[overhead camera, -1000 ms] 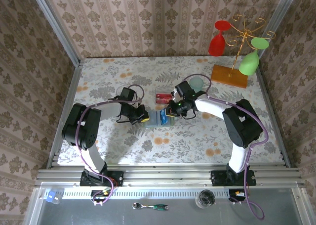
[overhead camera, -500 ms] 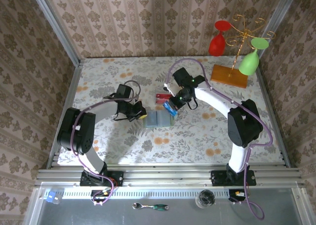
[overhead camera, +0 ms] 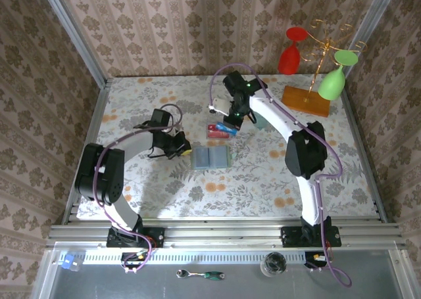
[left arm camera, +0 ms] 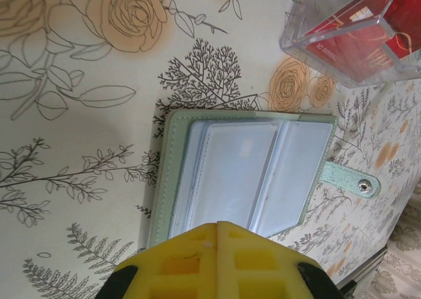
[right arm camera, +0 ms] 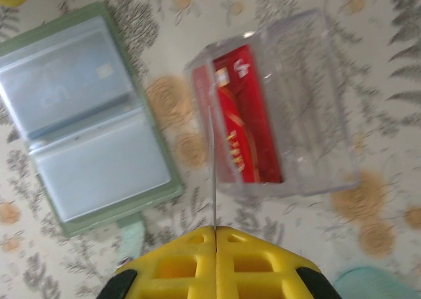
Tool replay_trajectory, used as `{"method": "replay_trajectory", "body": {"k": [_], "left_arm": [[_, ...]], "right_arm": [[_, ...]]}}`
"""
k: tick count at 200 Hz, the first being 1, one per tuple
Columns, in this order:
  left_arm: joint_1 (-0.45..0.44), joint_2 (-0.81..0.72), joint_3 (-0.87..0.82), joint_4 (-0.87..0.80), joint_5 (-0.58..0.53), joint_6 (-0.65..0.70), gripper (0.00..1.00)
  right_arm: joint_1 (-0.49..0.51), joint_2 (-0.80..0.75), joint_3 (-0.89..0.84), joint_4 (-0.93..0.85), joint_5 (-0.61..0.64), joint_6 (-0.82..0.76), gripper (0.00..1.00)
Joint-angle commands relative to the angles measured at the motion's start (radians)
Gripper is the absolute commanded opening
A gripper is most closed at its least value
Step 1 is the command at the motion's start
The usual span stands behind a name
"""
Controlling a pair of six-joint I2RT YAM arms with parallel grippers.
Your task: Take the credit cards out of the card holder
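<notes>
I need to move the blue credit card (right arm camera: 214, 181) toward the empty half of the box with my right gripper first. The card would end over the box's near side if I opened now.
The card holder (overhead camera: 210, 157) lies open and flat on the flowered table, pale green with clear sleeves (left arm camera: 243, 174) (right arm camera: 92, 128). Just behind it stands a clear plastic box (overhead camera: 218, 129) (right arm camera: 276, 108) (left arm camera: 348, 29) with a red credit card (right arm camera: 240, 115) inside. My right gripper (overhead camera: 230, 120) (right arm camera: 216, 228) hovers over the box's near wall, shut on a thin blue credit card (right arm camera: 214, 181) seen edge-on. My left gripper (overhead camera: 179, 144) (left arm camera: 217, 225) is shut with nothing in it, at the holder's left edge; I cannot tell whether it touches the holder.
A wire rack with a red and a green glass (overhead camera: 316, 56) stands on an orange base (overhead camera: 306, 100) at the back right. A pale teal cup (overhead camera: 261, 112) sits partly behind the right arm. Patterned walls close in the table on three sides.
My right gripper has carried the blue card from the holder up and back to the clear box. My left gripper has drawn off the holder to the left.
</notes>
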Motion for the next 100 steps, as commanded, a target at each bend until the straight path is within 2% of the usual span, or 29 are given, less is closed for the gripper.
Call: {"method": "replay_trajectory", "body": {"k": [1, 55, 100], "left_arm": [[0.011, -0.033, 0.033, -0.033, -0.012, 0.014, 0.02], [0.019, -0.016, 0.051, -0.04, -0.016, 0.008, 0.02], [0.026, -0.009, 0.06, -0.05, -0.016, 0.008, 0.02]], "right_arm": [[-0.014, 0.065, 0.13, -0.101, 0.008, -0.072, 0.0], [-0.031, 0.23, 0.421, -0.17, 0.007, -0.107, 0.0], [-0.035, 0.281, 0.469, -0.154, -0.014, -0.122, 0.0]]}}
